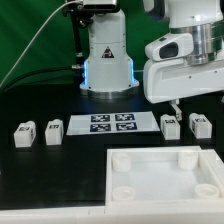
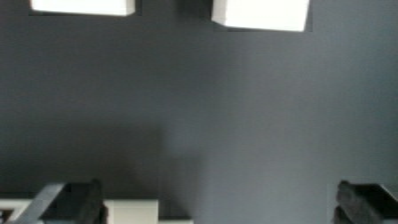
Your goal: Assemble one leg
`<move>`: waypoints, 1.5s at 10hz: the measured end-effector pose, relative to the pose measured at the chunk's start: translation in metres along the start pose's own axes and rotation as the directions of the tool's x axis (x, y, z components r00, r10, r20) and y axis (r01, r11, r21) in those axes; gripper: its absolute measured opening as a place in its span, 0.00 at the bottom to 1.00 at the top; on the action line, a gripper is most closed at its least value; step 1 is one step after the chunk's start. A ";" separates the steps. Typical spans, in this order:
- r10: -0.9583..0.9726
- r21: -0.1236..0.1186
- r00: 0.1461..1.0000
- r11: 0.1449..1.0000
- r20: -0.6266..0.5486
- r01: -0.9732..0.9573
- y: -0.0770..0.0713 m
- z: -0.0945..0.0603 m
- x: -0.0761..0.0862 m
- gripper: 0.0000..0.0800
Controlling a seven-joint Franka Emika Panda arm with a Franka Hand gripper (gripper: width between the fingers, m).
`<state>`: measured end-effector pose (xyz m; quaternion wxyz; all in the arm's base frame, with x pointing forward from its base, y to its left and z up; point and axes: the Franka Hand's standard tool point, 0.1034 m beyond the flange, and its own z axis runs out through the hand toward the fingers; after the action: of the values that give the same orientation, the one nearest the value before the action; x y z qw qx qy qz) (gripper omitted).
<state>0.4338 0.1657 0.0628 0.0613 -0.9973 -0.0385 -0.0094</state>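
The robot should assemble the white leg into the white panel, so its gripper should next grab the leg by its tagged body [image 1: 201, 127].
Several small white legs with black-and-white tags lie on the black table. Two are at the exterior view's left [image 1: 23, 133] [image 1: 52, 131] and two at its right [image 1: 170, 126] [image 1: 199, 125]. My gripper [image 1: 178, 100] hangs above and just behind the two right legs, touching neither. In the wrist view the gripper [image 2: 217, 205] is open and empty, its dark fingers [image 2: 68, 200] far apart. Two white blocks [image 2: 80, 5] [image 2: 262, 12] show at the frame's edge, likely legs. A white piece [image 2: 134, 211] lies beside one finger; I cannot tell what it is.
The big white panel with round sockets [image 1: 165, 160] lies at the front right. The marker board [image 1: 112, 123] lies in the middle between the leg pairs. The robot base [image 1: 105, 60] stands at the back, with a cable arching off to the left.
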 end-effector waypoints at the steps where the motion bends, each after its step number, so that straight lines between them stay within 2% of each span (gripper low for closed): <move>1: 0.014 0.005 1.000 1.000 0.002 -0.014 -0.008 0.002 -0.006 0.81; 2: 0.021 0.002 0.999 1.000 0.042 -0.021 -0.017 0.006 -0.018 0.81; 3: 0.027 -0.019 0.972 1.000 0.231 -0.023 -0.024 0.006 -0.031 0.81; 5: 0.037 -0.030 0.875 0.999 0.483 -0.025 -0.033 0.013 -0.037 0.81; 6: 0.041 -0.028 0.810 0.999 0.585 -0.030 -0.031 0.019 -0.035 0.81; 8: 0.021 -0.010 0.691 1.000 0.723 -0.020 -0.023 0.020 -0.030 0.81; 9: 0.016 -0.008 0.595 1.000 0.803 -0.016 -0.023 0.019 -0.036 0.81; 10: 0.013 0.002 0.615 1.000 0.789 -0.023 -0.026 0.029 -0.026 0.81; 11: 0.036 -0.017 0.604 0.999 0.796 -0.037 -0.024 0.028 -0.031 0.81; 12: 0.071 -0.046 0.573 0.997 0.816 -0.057 -0.021 0.035 -0.039 0.81; 15: 0.083 -0.063 0.570 0.996 0.817 -0.055 -0.026 0.055 -0.058 0.81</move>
<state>0.3744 0.1937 0.0104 0.0216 -0.8903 -0.0233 0.4543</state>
